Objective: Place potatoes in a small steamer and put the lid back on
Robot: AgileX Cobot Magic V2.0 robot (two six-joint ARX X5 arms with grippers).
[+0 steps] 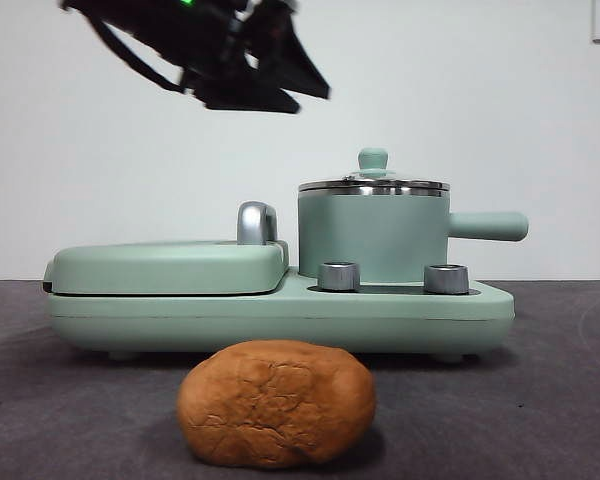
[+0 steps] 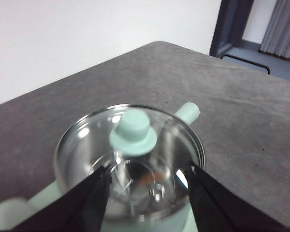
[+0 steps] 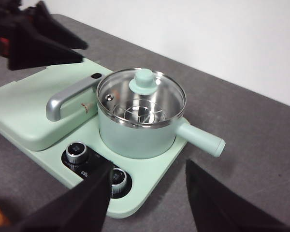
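I should grab the glass lid by its narrow green knob [image 1: 373, 160] with my left gripper next, because the lid spreads wide over the whole steamer [image 1: 373, 235].
The potato [image 1: 275, 403], an orange-brown cracked lump, lies on the grey table in front of the appliance. The mint-green small steamer [image 1: 373, 235] stands on the appliance's right half, its stubby handle [image 1: 488, 226] pointing right. The clear-glass lid [image 1: 373, 186] sits on the steamer, and its green knob [image 2: 133, 131] shows from above. My left gripper [image 1: 280, 90] hangs open high above the griddle, left of the steamer and holding nothing; the lid shows beyond its jaws [image 2: 149, 166]. My right gripper [image 3: 149, 166] is open and empty, well above the table on the appliance's knob side.
A flat mint-green griddle [image 1: 170, 268] with a chrome handle [image 1: 257, 222] fills the appliance's left half. Two steel dials [image 1: 339, 276] sit at the front of the base. Grey table surface [image 1: 560, 400] spreads around the potato.
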